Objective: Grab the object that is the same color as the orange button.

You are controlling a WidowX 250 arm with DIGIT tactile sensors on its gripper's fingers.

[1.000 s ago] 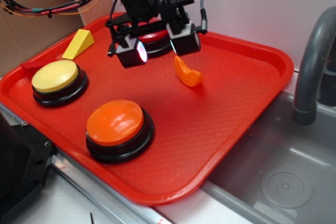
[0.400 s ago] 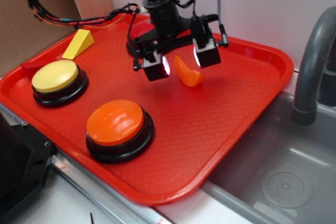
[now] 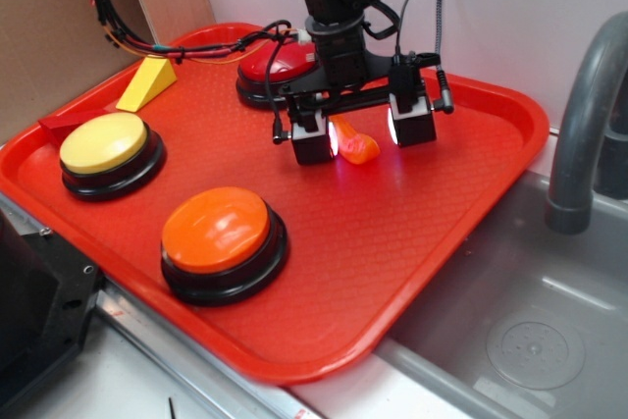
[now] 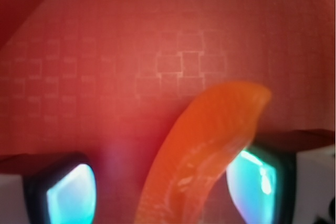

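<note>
I should next grab the small orange piece by its curved body (image 3: 351,139) with my gripper, to pick out the match for the orange button (image 3: 216,229).
The small orange curved object (image 3: 356,145) lies on the red tray (image 3: 461,183), right of centre. My gripper (image 3: 364,134) hangs low over it, open, with one finger on each side and the piece in the gap. In the wrist view the orange object (image 4: 205,150) fills the space between my two glowing pads (image 4: 71,195), nearer the right one, and I see no contact. The orange button (image 3: 216,229) with its black base stands at the tray's front left.
A yellow button (image 3: 103,142) sits at the tray's left and a red button (image 3: 275,66) at the back, behind the arm. A yellow wedge (image 3: 147,82) lies at the back left. A grey sink (image 3: 530,340) and faucet (image 3: 584,115) stand to the right.
My gripper has moved right and down from above the red button, and now straddles the orange object. The jaws have stayed open. The object has not moved.
</note>
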